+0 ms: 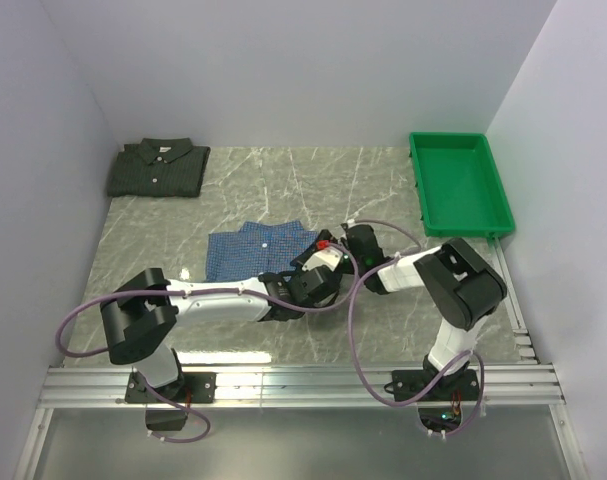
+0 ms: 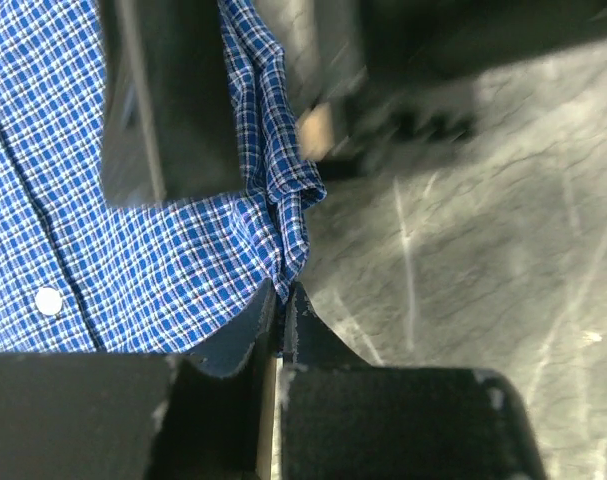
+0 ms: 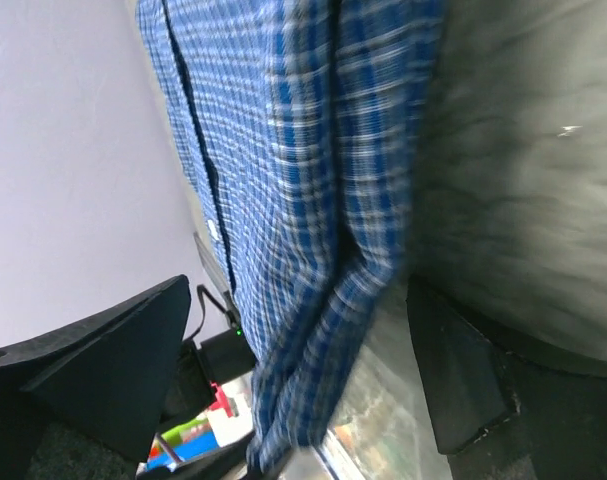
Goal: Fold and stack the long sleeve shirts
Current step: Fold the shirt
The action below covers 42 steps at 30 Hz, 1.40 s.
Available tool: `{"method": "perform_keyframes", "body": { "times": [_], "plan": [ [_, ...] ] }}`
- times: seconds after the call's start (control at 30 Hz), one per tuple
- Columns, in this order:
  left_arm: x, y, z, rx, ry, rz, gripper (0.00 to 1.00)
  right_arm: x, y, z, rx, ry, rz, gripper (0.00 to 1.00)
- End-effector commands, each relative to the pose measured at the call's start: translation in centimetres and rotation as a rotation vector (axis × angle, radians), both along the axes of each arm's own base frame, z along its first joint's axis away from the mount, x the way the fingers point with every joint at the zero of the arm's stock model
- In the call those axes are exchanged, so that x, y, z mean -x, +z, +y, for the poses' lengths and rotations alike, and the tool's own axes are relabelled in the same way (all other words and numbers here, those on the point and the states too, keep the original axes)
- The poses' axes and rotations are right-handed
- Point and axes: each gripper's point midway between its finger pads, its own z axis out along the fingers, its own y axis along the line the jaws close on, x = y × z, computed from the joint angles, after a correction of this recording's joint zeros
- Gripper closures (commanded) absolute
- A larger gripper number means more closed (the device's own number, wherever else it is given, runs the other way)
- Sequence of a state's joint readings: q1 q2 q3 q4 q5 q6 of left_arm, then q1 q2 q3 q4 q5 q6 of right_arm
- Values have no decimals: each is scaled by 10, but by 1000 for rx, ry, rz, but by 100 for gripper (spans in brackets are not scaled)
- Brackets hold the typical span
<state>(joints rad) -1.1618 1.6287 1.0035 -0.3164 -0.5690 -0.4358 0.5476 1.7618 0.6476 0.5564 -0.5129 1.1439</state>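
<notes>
My right gripper grabs the blue checked shirt's bunched edge beside my left gripper next. Then I turn the shirt around for stacking.
The blue checked long sleeve shirt lies folded near the table's middle. My left gripper is shut on a bunched fold at the shirt's right edge. Seen from above, that gripper sits at the shirt's near right corner. My right gripper is open, its fingers standing either side of the same hanging edge of blue cloth without closing on it. From above, the right gripper is close beside the left one. The dark green-grey checked shirt lies folded at the back left, away from both arms.
A green plastic tray stands at the back right against the wall. White walls close in the grey marbled table on three sides. An aluminium rail runs along the near edge by the arm bases.
</notes>
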Motion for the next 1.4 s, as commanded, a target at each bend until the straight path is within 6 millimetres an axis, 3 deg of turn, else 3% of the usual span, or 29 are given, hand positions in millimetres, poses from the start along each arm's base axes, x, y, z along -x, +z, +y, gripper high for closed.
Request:
{"method": "perform_keyframes", "body": {
  "times": [0.0, 0.27, 0.37, 0.47, 0.5, 0.63, 0.73, 0.77, 0.83, 0.87, 0.97, 1.07, 1.13, 1.17, 1.23, 1.27, 1.3, 1.33, 1.37],
  "plan": [
    [1, 24, -23, 150, -14, 9, 99, 2, -7, 16, -6, 13, 7, 7],
    [13, 15, -29, 214, -16, 81, 100, -7, -20, 21, 16, 9, -12, 21],
    [18, 18, -33, 262, -11, 108, 99, -6, -23, 21, 19, 5, -2, 34],
    [19, 25, -35, 283, -4, 112, 100, -6, -25, 18, 20, 0, -5, 51],
    [19, 26, -35, 286, -3, 114, 99, -5, -25, 17, 23, -1, -7, 63],
    [22, 35, -42, 312, -4, 139, 96, -7, -25, 5, 57, -15, -30, 92],
    [20, 42, -41, 317, 42, 155, 80, -6, -24, -2, 115, 13, -50, 100],
    [22, 41, -36, 303, 64, 172, 65, -10, -20, -3, 129, 21, -64, 100],
    [17, 54, -33, 319, 97, 162, 47, -5, -22, -15, 209, 59, -81, 100],
    [17, 57, -27, 316, 117, 171, 35, -11, -19, -19, 239, 58, -100, 100],
    [8, 84, -13, 383, 154, 159, 19, -8, -18, -35, 338, 125, -111, 100],
    [-7, 105, 15, 445, 211, 151, 14, -8, -16, -63, 451, 171, -100, 100],
    [-24, 115, 47, 470, 278, 130, 14, -9, -9, -90, 544, 180, -104, 100],
    [-30, 115, 60, 463, 299, 115, 14, -18, 3, -96, 572, 170, -132, 100],
    [-43, 114, 99, 442, 391, 86, 13, -22, 15, -131, 702, 151, -126, 100],
    [-48, 112, 113, 420, 419, 72, 12, -36, 40, -137, 734, 128, -171, 100],
    [-49, 110, 127, 414, 448, 62, 11, -29, 45, -153, 802, 138, -129, 100],
    [-56, 108, 147, 405, 502, 51, 11, -38, 56, -174, 906, 113, -155, 100],
    [-57, 106, 157, 400, 517, 48, 10, -54, 86, -184, 961, 66, -210, 100]
  ]
}}
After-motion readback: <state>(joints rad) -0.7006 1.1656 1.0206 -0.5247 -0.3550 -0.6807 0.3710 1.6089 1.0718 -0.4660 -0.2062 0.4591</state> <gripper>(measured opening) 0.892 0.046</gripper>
